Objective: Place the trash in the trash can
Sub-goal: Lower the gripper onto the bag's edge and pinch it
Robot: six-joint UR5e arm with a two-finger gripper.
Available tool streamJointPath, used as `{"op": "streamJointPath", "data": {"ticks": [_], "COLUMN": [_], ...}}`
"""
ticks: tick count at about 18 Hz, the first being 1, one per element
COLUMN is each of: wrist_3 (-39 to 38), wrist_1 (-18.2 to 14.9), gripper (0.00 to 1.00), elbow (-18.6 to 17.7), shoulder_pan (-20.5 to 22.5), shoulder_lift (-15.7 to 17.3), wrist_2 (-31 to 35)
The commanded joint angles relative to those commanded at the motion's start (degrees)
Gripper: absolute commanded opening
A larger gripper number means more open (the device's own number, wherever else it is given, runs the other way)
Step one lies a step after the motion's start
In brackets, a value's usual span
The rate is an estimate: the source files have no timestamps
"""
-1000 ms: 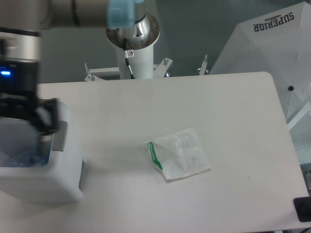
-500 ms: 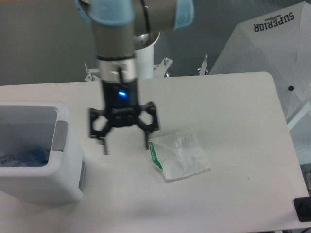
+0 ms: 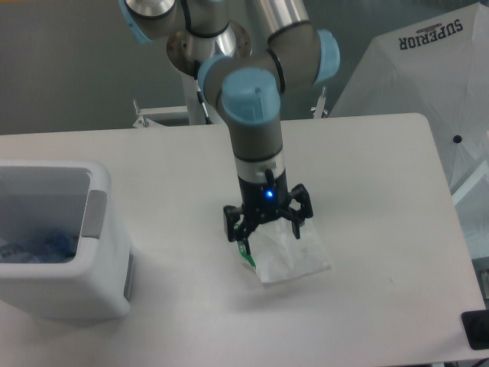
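Note:
My gripper should grab the clear plastic bag (image 3: pixel 293 257) by its end with the green strip (image 3: pixel 246 256) to drop the bag in the white trash can.
A clear plastic bag (image 3: pixel 293 257) with a green strip (image 3: pixel 246 256) lies flat on the white table, right of centre. My gripper (image 3: pixel 267 228) hangs directly over the bag's upper left part, open, with one finger (image 3: pixel 233 228) beside the green strip and the other over the bag's top right; nothing is held. The white trash can (image 3: pixel 95 294) stands at the left edge of the table. Inside it lies the small clear bottle (image 3: pixel 42 245) with a bluish label, seen dimly at the bottom.
A white umbrella canopy (image 3: pixel 428 84) with black lettering leans off the table's right rear corner. The arm's base column (image 3: pixel 210 92) rises behind the table's far edge. A dark object (image 3: pixel 475 330) sits off the front right corner.
The arm has swung from over the trash can rightward across the table, and the open gripper now hangs low over the bag. The bag has not moved.

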Motion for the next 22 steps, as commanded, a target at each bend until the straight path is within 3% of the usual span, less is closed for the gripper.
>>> {"op": "streamJointPath", "data": {"ticks": [9,22], "wrist_3": [-0.18,0.35], "wrist_1": [0.09,0.18], "gripper": [1.00,1.00], "elbow": [0.52,1.32], "shoulder_pan": [-2.28,-3.08], "shoulder_lift": [-6.24,-9.94], "wrist_2": [2.37,4.39]}}
